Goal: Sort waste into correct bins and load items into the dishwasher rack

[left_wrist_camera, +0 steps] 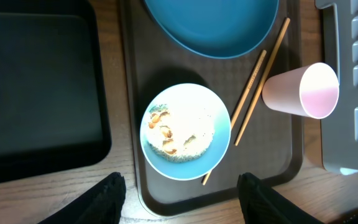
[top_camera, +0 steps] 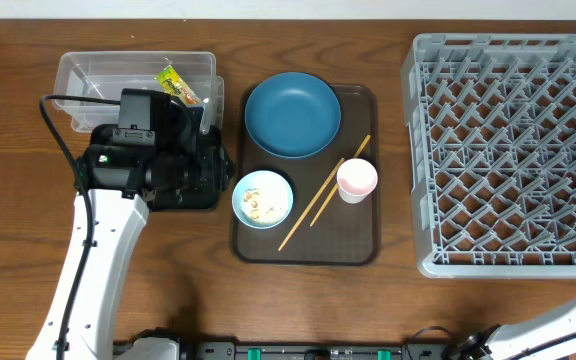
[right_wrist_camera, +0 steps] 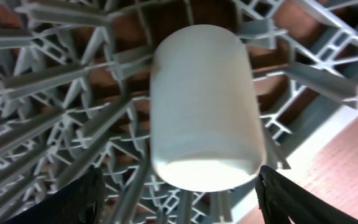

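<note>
I should next grab the pink cup by its open rim (top_camera: 357, 177) (left_wrist_camera: 316, 91) with my left gripper. The bottom end of the cup stays free to hand over to my right gripper.
A dark-blue plate (top_camera: 292, 114), a light-blue bowl (top_camera: 262, 198) holding white rice-like bits, wooden chopsticks (top_camera: 323, 195) and a pink cup (top_camera: 357, 180) standing upright rest on the brown serving tray (top_camera: 353, 245). The yellow-green wrapper (top_camera: 178, 85) lies in the clear tub (top_camera: 98, 72). My left gripper (left_wrist_camera: 182, 180) is open and empty, just left of the bowl (left_wrist_camera: 185, 130). My right gripper (right_wrist_camera: 179, 186) is open around a white cup (right_wrist_camera: 204, 106) standing upside down on the grey rack (right_wrist_camera: 55, 93). No paper scraps show.
The black tray (left_wrist_camera: 36, 93) sits left of the brown tray, mostly under my left arm (top_camera: 158, 150) in the overhead view. The rack (top_camera: 508, 150) fills the right side of the table. The right arm barely enters the overhead view at the bottom right.
</note>
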`<state>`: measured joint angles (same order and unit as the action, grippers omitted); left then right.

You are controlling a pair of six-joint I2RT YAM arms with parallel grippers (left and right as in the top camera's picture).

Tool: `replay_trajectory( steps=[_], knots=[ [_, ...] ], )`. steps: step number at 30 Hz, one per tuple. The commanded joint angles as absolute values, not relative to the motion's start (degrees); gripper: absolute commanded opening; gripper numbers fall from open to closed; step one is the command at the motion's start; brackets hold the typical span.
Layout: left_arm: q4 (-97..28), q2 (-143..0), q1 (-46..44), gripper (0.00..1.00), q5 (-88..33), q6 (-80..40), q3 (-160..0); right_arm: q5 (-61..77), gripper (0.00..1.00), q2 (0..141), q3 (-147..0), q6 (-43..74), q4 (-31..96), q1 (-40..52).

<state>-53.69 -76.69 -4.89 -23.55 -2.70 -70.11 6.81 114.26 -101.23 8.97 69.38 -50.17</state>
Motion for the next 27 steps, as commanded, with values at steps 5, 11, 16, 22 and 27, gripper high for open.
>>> replay_trajectory(
  steps=[5,11,16,22,27],
  knots=[
    [-53.91,-75.96,-4.84,0.63,-22.83,-1.93,-70.72,14.00,0.77,104.16,-102.35,7.60,64.58,-48.23],
    [-53.63,-75.96,-4.84,0.63,-22.90,-1.96,-70.72,19.29,0.76,93.65,-102.32,4.34,62.57,-44.77],
    [-51.18,-75.96,-6.28,0.66,-23.97,-2.02,-70.72,24.18,0.76,88.51,-102.32,0.05,64.45,-38.00],
    [-44.01,-77.56,-12.91,0.67,-23.88,-2.87,-70.72,20.71,0.80,87.59,-102.26,-0.32,68.38,-26.39],
    [-36.84,-82.81,-19.57,0.67,-20.95,-7.44,-70.72,13.32,0.80,87.66,-102.15,-0.25,68.97,-18.37]
  ],
)
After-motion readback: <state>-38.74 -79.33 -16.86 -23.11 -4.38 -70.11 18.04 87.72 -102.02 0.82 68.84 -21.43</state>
